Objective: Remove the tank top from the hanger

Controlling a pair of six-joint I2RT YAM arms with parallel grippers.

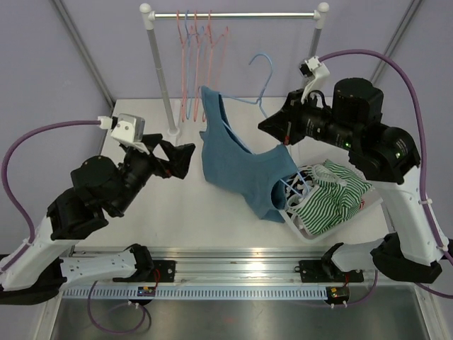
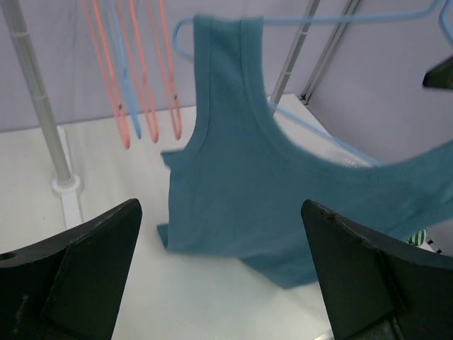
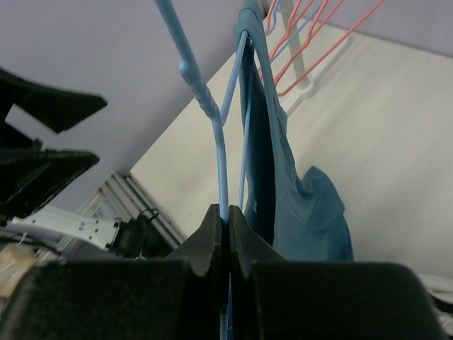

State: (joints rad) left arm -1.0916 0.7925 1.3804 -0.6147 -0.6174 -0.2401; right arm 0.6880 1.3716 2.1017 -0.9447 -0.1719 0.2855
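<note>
I will grab the tank top next with my left gripper by the strap looped over the hanger's arm (image 1: 211, 103) (image 2: 228, 53), to slip it off the hanger.
A teal tank top (image 1: 233, 159) hangs from a light blue hanger (image 1: 263, 85), its lower part free above the table. My right gripper (image 1: 272, 127) is shut on the hanger's wire (image 3: 221, 177) and holds it up above the table. In the right wrist view the tank top (image 3: 283, 184) hangs just right of the jaws. My left gripper (image 1: 185, 157) is open and empty, left of the tank top, pointing at it. In the left wrist view the tank top (image 2: 262, 177) and hanger (image 2: 333, 18) are ahead between the open fingers.
A clothes rack (image 1: 233, 15) with several pink and blue hangers (image 1: 202, 57) stands at the back; its post (image 1: 161, 71) rises behind my left gripper. A white basket (image 1: 304, 219) holding a green striped garment (image 1: 336, 198) sits at the right front.
</note>
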